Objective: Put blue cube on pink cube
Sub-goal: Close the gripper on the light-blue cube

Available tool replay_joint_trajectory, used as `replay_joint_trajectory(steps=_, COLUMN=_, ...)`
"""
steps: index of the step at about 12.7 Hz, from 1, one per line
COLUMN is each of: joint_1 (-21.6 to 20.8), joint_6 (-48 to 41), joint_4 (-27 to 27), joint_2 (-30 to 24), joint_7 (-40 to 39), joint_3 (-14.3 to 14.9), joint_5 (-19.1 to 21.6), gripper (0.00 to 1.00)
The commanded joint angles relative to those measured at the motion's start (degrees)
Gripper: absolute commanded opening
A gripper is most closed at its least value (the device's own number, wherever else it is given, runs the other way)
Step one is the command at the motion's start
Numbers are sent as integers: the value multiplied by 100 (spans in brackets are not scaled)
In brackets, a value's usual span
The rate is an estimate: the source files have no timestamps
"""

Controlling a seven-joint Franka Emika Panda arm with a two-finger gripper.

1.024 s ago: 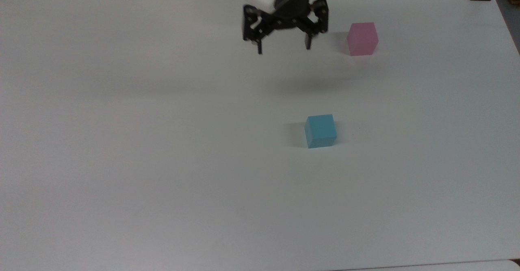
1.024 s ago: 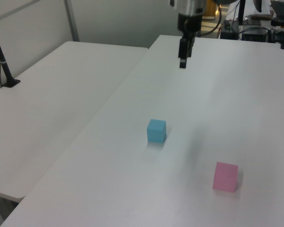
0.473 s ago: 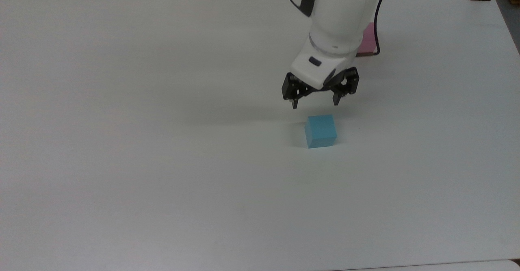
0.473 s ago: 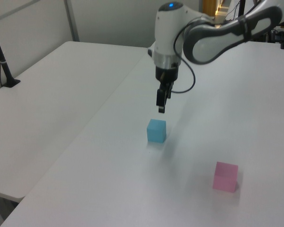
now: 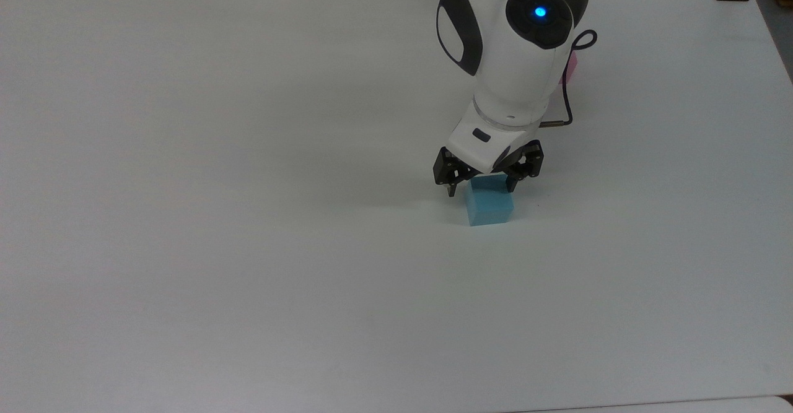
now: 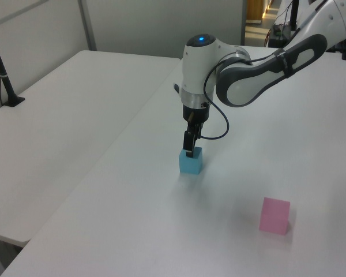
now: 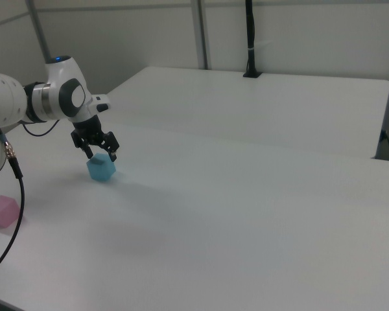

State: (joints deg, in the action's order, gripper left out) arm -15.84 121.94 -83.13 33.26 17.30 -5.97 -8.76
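Note:
Next, my gripper grabs the blue cube (image 6: 190, 162) by its opposite sides, to stack it on the pink cube (image 6: 275, 216).
The blue cube (image 5: 489, 205) (image 6: 190, 162) (image 7: 101, 168) rests on the white table (image 5: 248, 215). My gripper (image 5: 482, 189) (image 6: 188, 151) (image 7: 100, 155) hangs open right over it, one fingertip on each side of the cube's top, not closed on it. In the top view the arm hides most of the pink cube (image 5: 570, 68), of which a sliver shows at the arm's right. The pink cube (image 6: 274, 215) (image 7: 2, 211) stands free on the table, well apart from the blue one.
A black cable (image 5: 567, 100) loops from the arm near the pink cube. A second white table (image 6: 63, 109) adjoins on the left view's left, with a black post (image 6: 3, 75) on it. Wide bare tabletop lies around both cubes.
The arm swung from the table's far edge toward the blue cube and came down; the open fingers now straddle the cube's top. Neither cube has moved.

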Motion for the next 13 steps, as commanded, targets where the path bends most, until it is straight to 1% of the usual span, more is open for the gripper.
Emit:
replay_joint_trajectory(steps=1, joint_1=-85, joint_6=-4, joint_4=130, joint_2=14, joint_7=160, joint_3=52, joint_5=-73, gripper=100)
replay_joint_trajectory(steps=3, joint_1=-155, joint_6=14, joint_4=-1, joint_2=31, joint_7=230, joint_3=52, joint_5=-134, gripper=100)
replay_joint_trajectory(steps=6, joint_1=-243, joint_6=49, joint_4=-19, joint_2=163, joint_7=230, joint_3=52, joint_5=-196, gripper=100)
replay_joint_trajectory(steps=8, joint_1=-244, joint_6=224, joint_4=-11, joint_2=286, joint_7=239, joint_3=61, joint_5=-275, gripper=99)
replay_joint_trajectory(steps=9, joint_1=-252, joint_6=268, joint_4=-19, joint_2=295, joint_7=239, joint_3=52, joint_5=-284, gripper=90)
replay_joint_trajectory(steps=10, joint_1=-244, joint_6=286, joint_4=-11, joint_2=330, joint_7=239, joint_3=52, joint_5=-275, gripper=62)
replay_joint_trajectory(steps=11, joint_1=-244, joint_6=313, joint_4=-11, joint_2=330, joint_7=239, joint_3=52, joint_5=-266, gripper=38)
replay_joint_trajectory(steps=12, joint_1=-235, joint_6=321, joint_4=-11, joint_2=322, joint_7=239, joint_3=52, joint_5=-275, gripper=23)
replay_joint_trajectory(steps=13, joint_1=-226, joint_6=322, joint_4=-11, joint_2=322, joint_7=213, joint_3=52, joint_5=-275, gripper=20)
